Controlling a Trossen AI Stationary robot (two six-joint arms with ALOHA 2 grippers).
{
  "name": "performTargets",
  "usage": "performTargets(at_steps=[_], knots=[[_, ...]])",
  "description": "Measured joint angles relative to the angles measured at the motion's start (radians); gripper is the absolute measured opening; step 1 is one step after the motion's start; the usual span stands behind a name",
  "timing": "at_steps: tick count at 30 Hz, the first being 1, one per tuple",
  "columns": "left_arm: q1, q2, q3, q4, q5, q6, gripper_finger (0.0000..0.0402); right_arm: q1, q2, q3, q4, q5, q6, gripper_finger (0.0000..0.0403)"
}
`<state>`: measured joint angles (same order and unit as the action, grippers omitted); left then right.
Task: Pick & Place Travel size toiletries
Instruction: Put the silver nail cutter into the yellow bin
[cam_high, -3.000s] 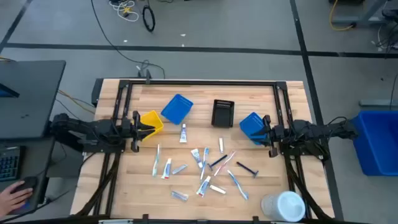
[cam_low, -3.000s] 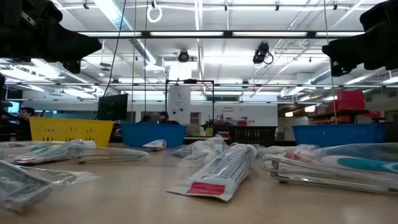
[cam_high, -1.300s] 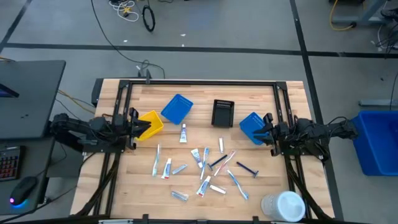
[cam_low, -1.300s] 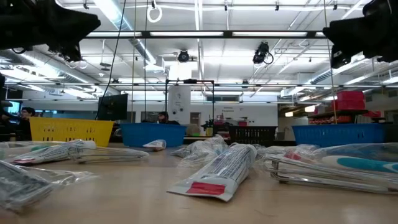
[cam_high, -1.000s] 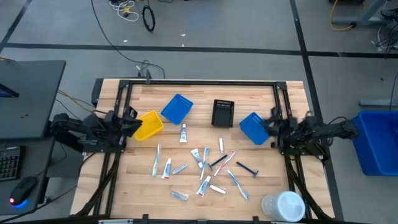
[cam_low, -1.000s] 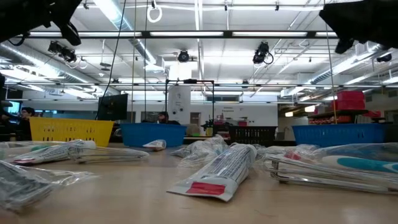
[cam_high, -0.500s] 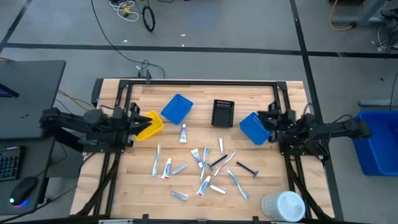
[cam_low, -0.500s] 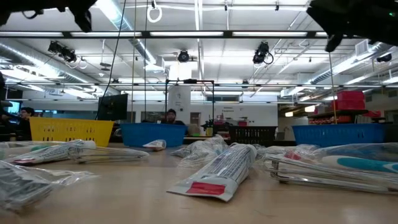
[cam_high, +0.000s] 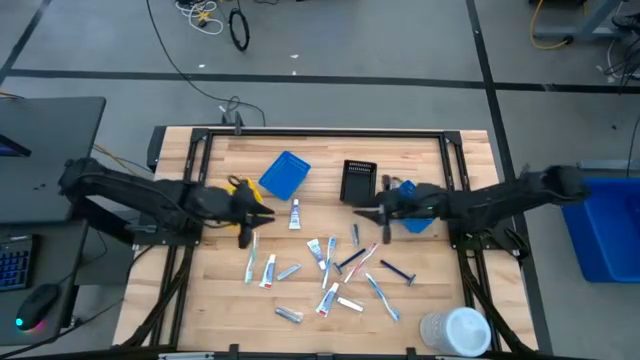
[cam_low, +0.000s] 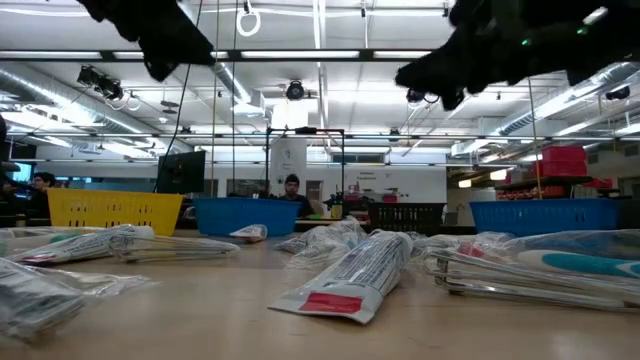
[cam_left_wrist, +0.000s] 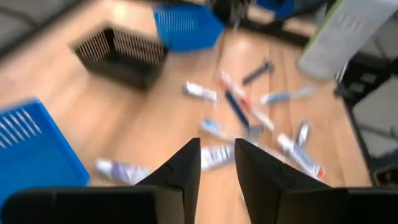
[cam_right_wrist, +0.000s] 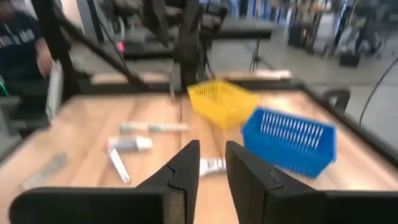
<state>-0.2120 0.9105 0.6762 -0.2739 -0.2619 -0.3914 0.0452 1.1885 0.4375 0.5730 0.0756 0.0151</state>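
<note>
The robot's left gripper should next grab the small silvery nail cutter by its wrapped body (cam_high: 288, 272), and then the robot puts the nail cutter away in the yellow bin (cam_high: 236, 186).
The travel size toiletries (cam_high: 325, 262) lie loose on the wooden table's middle: small tubes, slim toothbrushes and two dark razors (cam_high: 397, 270). One tube (cam_high: 295, 213) lies apart, nearer the bins. My left gripper (cam_high: 260, 212) hangs above the table left of that tube, open, with nothing between its fingers (cam_left_wrist: 186, 168). My right gripper (cam_high: 362, 213) hangs right of the tube, past the black bin (cam_high: 358, 182), also open on nothing (cam_right_wrist: 212, 165). In the left wrist view the toiletries (cam_left_wrist: 249, 115) lie ahead of the fingers.
A blue bin (cam_high: 285, 175) and the black bin stand toward the far edge. A yellow bin (cam_high: 238, 186) shows partly under my left arm, a second blue bin (cam_high: 412, 222) under my right arm. A white round container (cam_high: 455, 330) stands at the near right corner.
Both arms have swung out from the table's side edges toward its middle. My left gripper has gone toward the right edge and past the yellow bin; my right gripper has gone toward the left edge and over the blue bin. The toiletries have not moved.
</note>
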Motion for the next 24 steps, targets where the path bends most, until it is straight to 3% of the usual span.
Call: performTargets(at_steps=[5,11,17,24], knots=[[-0.03,0.158,0.001,0.004,0.004,-0.081,0.0127,-0.002,0.175,0.081,0.007,0.022,-0.006,0.0119],[-0.085,0.351,0.001,0.071,0.005,-0.148,0.0143,-0.012,0.299,0.145,0.026,0.045,-0.049,0.0174],[-0.143,0.533,0.001,0.202,0.038,-0.162,0.0143,-0.024,0.347,0.156,0.08,0.055,-0.089,0.0201],[-0.207,0.643,0.001,0.277,0.033,-0.275,0.0144,-0.025,0.351,0.156,0.052,0.054,-0.045,0.0205]])
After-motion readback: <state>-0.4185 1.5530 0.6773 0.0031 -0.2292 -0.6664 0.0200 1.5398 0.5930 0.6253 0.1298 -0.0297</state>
